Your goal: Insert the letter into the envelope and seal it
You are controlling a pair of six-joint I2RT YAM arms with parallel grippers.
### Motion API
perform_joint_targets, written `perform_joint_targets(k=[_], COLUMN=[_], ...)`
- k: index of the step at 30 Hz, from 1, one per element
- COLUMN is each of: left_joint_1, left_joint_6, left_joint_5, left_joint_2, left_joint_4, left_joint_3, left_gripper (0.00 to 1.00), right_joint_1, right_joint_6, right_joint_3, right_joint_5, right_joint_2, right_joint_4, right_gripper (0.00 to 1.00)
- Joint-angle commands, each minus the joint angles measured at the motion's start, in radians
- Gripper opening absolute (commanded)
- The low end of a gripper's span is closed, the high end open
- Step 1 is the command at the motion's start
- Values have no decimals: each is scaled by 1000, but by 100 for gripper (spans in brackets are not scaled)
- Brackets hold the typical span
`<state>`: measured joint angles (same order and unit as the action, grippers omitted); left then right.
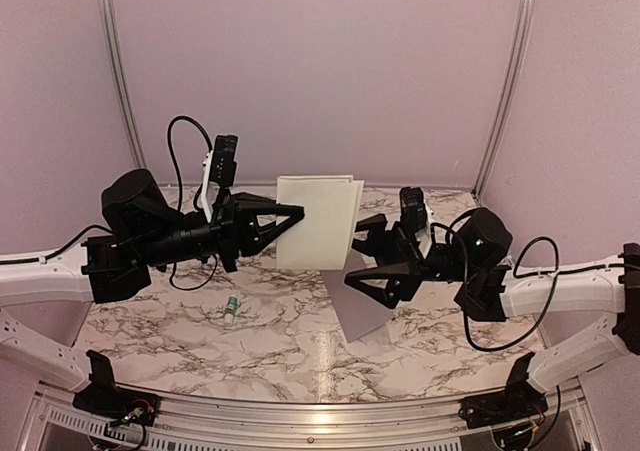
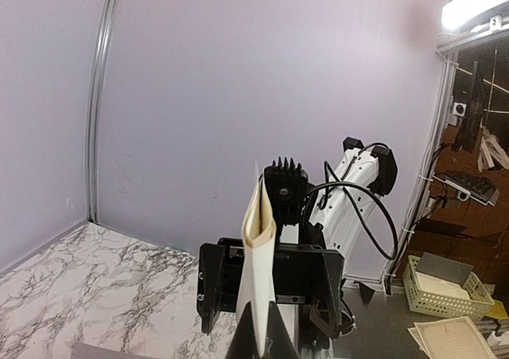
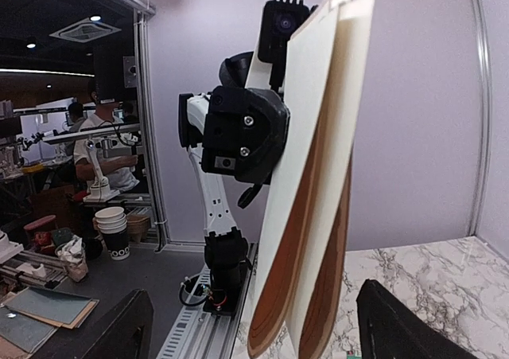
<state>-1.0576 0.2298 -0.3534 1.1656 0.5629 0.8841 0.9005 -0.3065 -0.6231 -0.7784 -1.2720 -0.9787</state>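
Observation:
My right gripper grabs the letter's folded panels at the edge opposite my left gripper next, to free the letter's other edge for the envelope (image 1: 360, 309).
My left gripper (image 1: 298, 214) is shut on the letter (image 1: 318, 221), a cream folded sheet held upright above the table. In the left wrist view the letter (image 2: 258, 247) stands edge-on, pinched between my fingertips (image 2: 280, 335). My right gripper (image 1: 366, 261) is open, with its jaws on either side of the letter's right edge. In the right wrist view the folded panels of the letter (image 3: 318, 200) hang between my wide-apart fingers (image 3: 119, 327) without touching them. The grey envelope (image 1: 360, 309) lies flat on the table under my right gripper.
A small green-white tube (image 1: 231, 309) lies on the marble table (image 1: 270, 341) at the front left. Purple walls with metal posts (image 1: 118, 71) close the back and sides. The two arms face each other at mid-table.

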Motion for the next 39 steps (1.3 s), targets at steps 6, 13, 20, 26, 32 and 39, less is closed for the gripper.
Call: perform_joint_targets(k=[6, 13, 20, 26, 32, 39], left_joint_1=[-4, -4, -4, -4, -4, -4], left_joint_6=[35, 17, 4, -1, -6, -14], left_joint_5=[20, 8, 20, 23, 40, 76], left_joint_2=[-22, -11, -11, -12, -5, 6], left_joint_4=[101, 112, 117, 124, 130, 132], left_joint_3=[-20, -25, -37, -46, -50, -55], left_gripper=[0, 0, 0, 0, 0, 0], right_joint_1=[8, 8, 7, 8, 8, 8], right_joint_6=[-102, -148, -184, -193, -204, -194], right_joint_3=[-76, -137, -167, -180, -190, -177], right_joint_5=[15, 13, 0, -2, -17, -36], right_joint_2=[-82, -141, -192, -205, -218, -209], right_joint_4=[-204, -208, -231, -243, -248, -231], right_gripper=[77, 68, 45, 42, 22, 0])
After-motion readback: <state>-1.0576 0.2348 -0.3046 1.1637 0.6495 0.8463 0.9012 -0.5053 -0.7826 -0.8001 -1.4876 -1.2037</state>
